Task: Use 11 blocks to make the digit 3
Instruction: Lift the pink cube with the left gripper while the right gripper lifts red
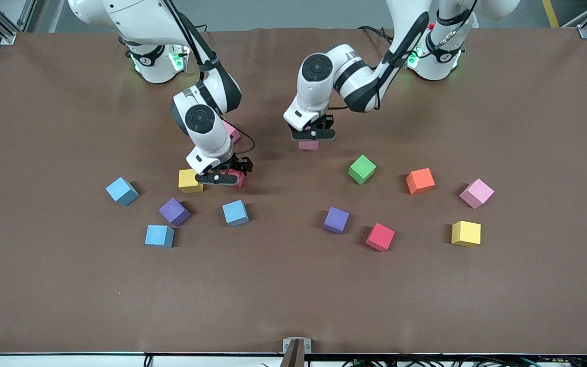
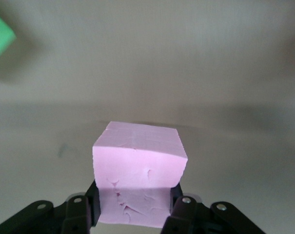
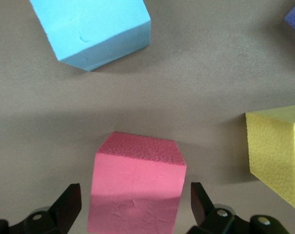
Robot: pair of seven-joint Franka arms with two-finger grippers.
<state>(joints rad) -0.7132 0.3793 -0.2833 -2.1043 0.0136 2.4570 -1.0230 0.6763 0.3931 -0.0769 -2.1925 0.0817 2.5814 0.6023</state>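
My right gripper next needs to grab the red block (image 1: 237, 179) by its two opposite sides. That will start the digit 3.
My left gripper (image 1: 313, 135) is shut on a pink block (image 1: 308, 145) low at the table's middle; in the left wrist view the fingers (image 2: 92, 204) press both sides of the pink block (image 2: 137, 161). My right gripper (image 1: 220, 178) stands open around a red block (image 1: 237, 179) on the table, with a gap between the red block (image 3: 137, 187) and each of the fingers (image 3: 69, 204). A yellow block (image 1: 190, 180) sits right beside it. Other blocks lie scattered singly; no digit 3 figure shows.
Toward the right arm's end lie three light blue blocks (image 1: 122, 191) (image 1: 159, 235) (image 1: 235, 212), a purple one (image 1: 175, 211) and a pink one (image 1: 231, 131). Toward the left arm's end lie green (image 1: 362, 169), orange (image 1: 420, 180), pink (image 1: 476, 193), yellow (image 1: 465, 233), red (image 1: 380, 237) and purple (image 1: 336, 220) blocks.
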